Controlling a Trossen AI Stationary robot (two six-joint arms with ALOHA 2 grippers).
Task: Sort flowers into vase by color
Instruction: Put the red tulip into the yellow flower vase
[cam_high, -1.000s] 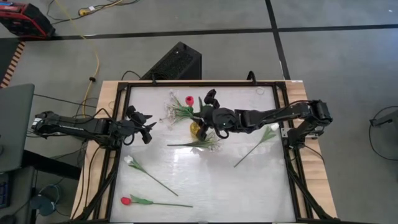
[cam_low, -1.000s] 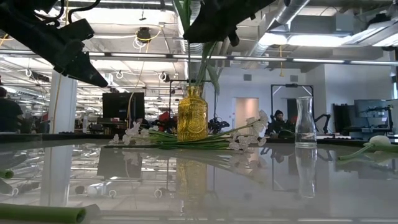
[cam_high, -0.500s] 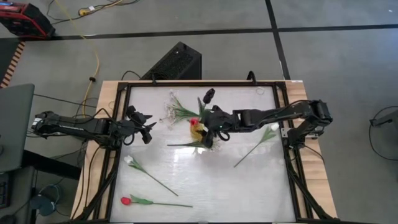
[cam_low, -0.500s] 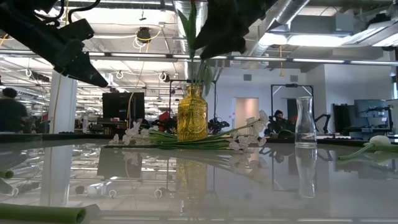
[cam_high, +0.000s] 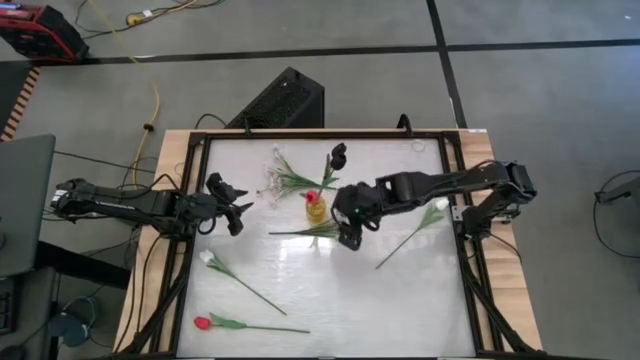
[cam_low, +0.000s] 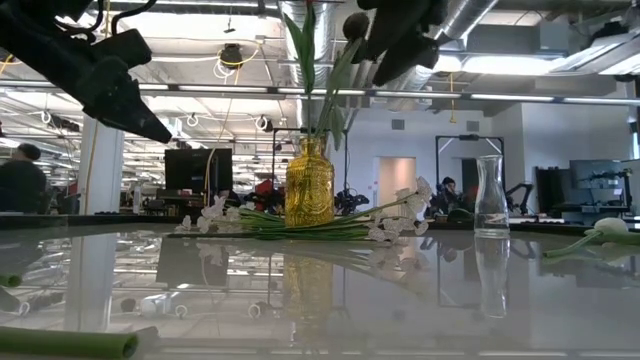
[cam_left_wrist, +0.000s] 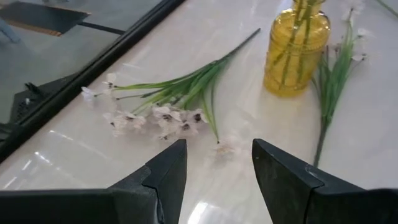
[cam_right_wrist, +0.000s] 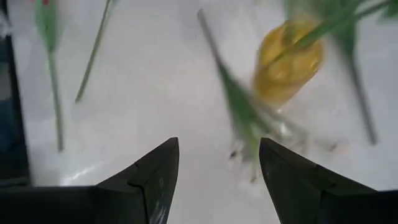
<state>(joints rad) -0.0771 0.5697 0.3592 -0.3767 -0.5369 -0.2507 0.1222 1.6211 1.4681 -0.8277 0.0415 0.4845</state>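
Note:
The red flower should be sorted by color, so the left gripper needs to grab the red flower's red bud (cam_high: 203, 323) by its green stem (cam_high: 264, 328) next, which leaves the bud free.
A yellow glass vase (cam_high: 315, 209) (cam_low: 309, 182) stands mid-table with a red flower (cam_high: 310, 197) and a dark bloom (cam_high: 338, 153) standing in it on green stems. My right gripper (cam_high: 349, 228) (cam_right_wrist: 219, 143) hovers open just near-right of the vase, touching nothing. My left gripper (cam_high: 240, 207) (cam_left_wrist: 219, 144) waits open to the vase's left, above the table. Two sprays of white blossoms (cam_high: 281, 178) (cam_high: 316, 232) lie flat beside the vase. On the table also lie a white bud (cam_high: 207, 257), a red bud (cam_high: 202, 322) and another white flower (cam_high: 436, 208).
A clear glass vase (cam_low: 490, 195) stands near the far right corner. A black frame (cam_high: 465, 240) rims the table. A dark box (cam_high: 283, 100) and cables lie on the floor beyond the far edge. Bare tabletop lies at the near right.
My right gripper has carried the red flower from a slant over the far side down into the yellow vase, let go of it, and drawn back toward the near edge. The red flower now stands upright in the vase.

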